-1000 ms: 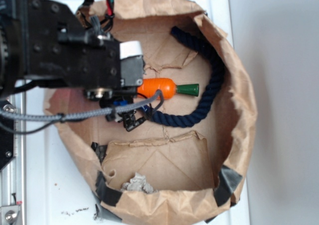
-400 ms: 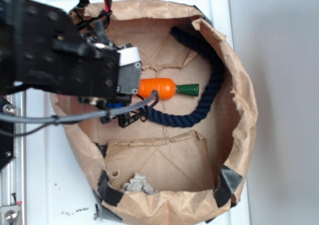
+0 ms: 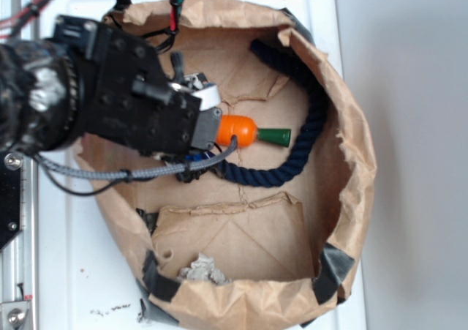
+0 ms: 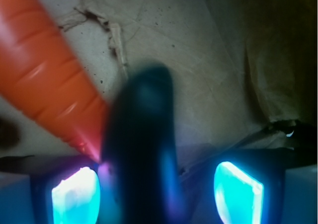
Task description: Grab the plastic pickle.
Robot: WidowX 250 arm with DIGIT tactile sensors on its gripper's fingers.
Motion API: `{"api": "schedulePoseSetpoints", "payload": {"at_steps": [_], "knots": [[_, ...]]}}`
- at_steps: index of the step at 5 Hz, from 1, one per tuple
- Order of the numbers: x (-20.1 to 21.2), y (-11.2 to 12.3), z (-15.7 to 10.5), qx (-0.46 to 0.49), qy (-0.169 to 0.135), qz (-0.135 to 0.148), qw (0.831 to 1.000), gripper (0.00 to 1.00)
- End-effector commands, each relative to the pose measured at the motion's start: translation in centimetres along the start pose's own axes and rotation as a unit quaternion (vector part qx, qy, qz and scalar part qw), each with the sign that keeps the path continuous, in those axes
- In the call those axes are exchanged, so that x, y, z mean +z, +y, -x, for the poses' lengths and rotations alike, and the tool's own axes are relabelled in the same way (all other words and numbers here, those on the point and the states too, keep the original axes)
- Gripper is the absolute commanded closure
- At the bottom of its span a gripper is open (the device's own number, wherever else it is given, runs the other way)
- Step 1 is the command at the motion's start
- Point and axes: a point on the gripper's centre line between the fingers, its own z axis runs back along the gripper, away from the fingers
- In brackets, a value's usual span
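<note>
My gripper closes on the plastic pickle next, since my glowing fingers are on either side of the dark pickle. Closing now would catch it.
The plastic pickle shows in the wrist view as a blurred dark oblong standing between my gripper's glowing pads. It sits close to the left pad, with a gap to the right one, and the gripper is open around it. The orange carrot lies at upper left, its tip next to the pickle. In the exterior view my arm covers the pickle. There the gripper is down inside the bag, left of the carrot.
Everything lies inside a wide crumpled brown paper bag with raised walls, on a white table. A dark navy rope curves along the bag's right side and ends under my gripper. A paper flap covers the bag's front floor.
The arm has tilted and shifted right, lower into the bag, now covering the carrot's pointed end. The carrot has turned slightly, its green end shifting toward the front, and the rope has not moved.
</note>
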Motion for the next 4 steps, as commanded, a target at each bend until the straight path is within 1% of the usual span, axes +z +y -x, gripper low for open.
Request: {"api": "schedulePoseSetpoints", "payload": {"at_steps": [1, 2, 3, 4], "knots": [[0.2, -0.3, 0.7, 0.021, -0.008, 0.009, 1.000, 0.00], [0.6, -0.4, 0.7, 0.026, -0.007, 0.017, 0.999, 0.67], [1.3, -0.1, 0.7, 0.029, -0.010, 0.028, 0.999, 1.00], [1.7, 0.1, 0.5, 0.031, -0.012, 0.032, 0.999, 1.00]]}}
